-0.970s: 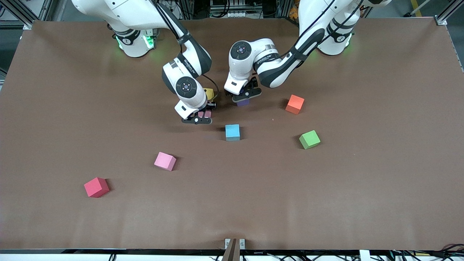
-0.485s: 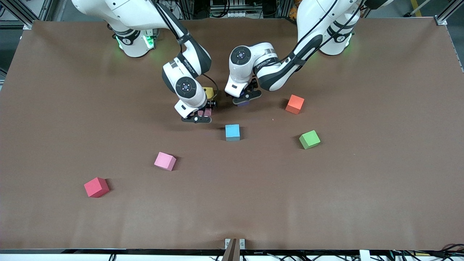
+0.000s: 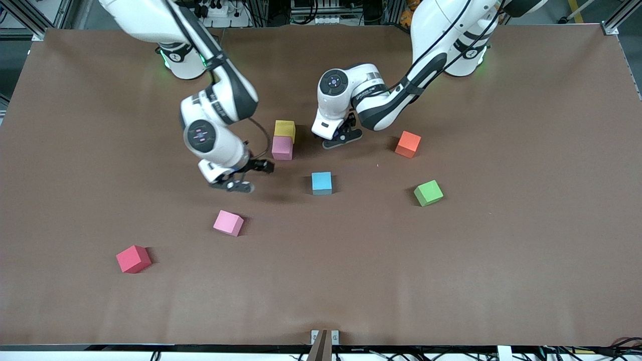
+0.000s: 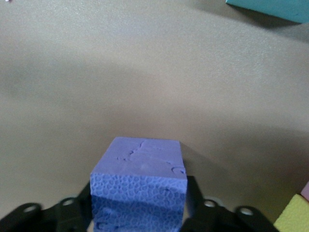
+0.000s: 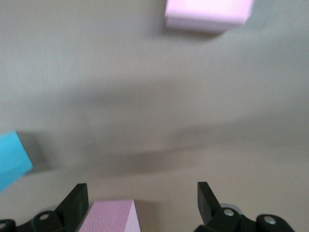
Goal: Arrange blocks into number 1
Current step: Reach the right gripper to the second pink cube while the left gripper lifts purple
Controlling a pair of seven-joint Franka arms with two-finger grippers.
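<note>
My right gripper grabs the lone pink block by its opposite sides next, to extend the number 1 started with the yellow and pink blocks [image 3: 284, 129].
A yellow block [image 3: 284, 129] and a pink block [image 3: 282, 148] sit touching mid-table, the pink one nearer the camera. My right gripper [image 3: 250, 176] [image 5: 141, 198] hangs open just off that pink block [image 5: 108, 217], holding nothing. A second pink block [image 3: 228, 223] [image 5: 207, 12] lies nearer the camera. The light blue block [image 3: 321, 182] [image 5: 12, 162] sits alone. My left gripper [image 3: 343, 136] [image 4: 138, 203] is low on the table beside the yellow block, shut on the purple block [image 4: 140, 179]. The left hand hides that block in the front view.
A red cube [image 3: 133, 258] lies near the front toward the right arm's end. An orange cube [image 3: 408, 144] and a green cube [image 3: 428, 192] sit toward the left arm's end. The brown table [image 3: 501, 250] is bare across its front.
My right gripper opened, left the pink block against the yellow one, and drew away toward the second pink block. My left gripper sank over the purple block and closed on it.
</note>
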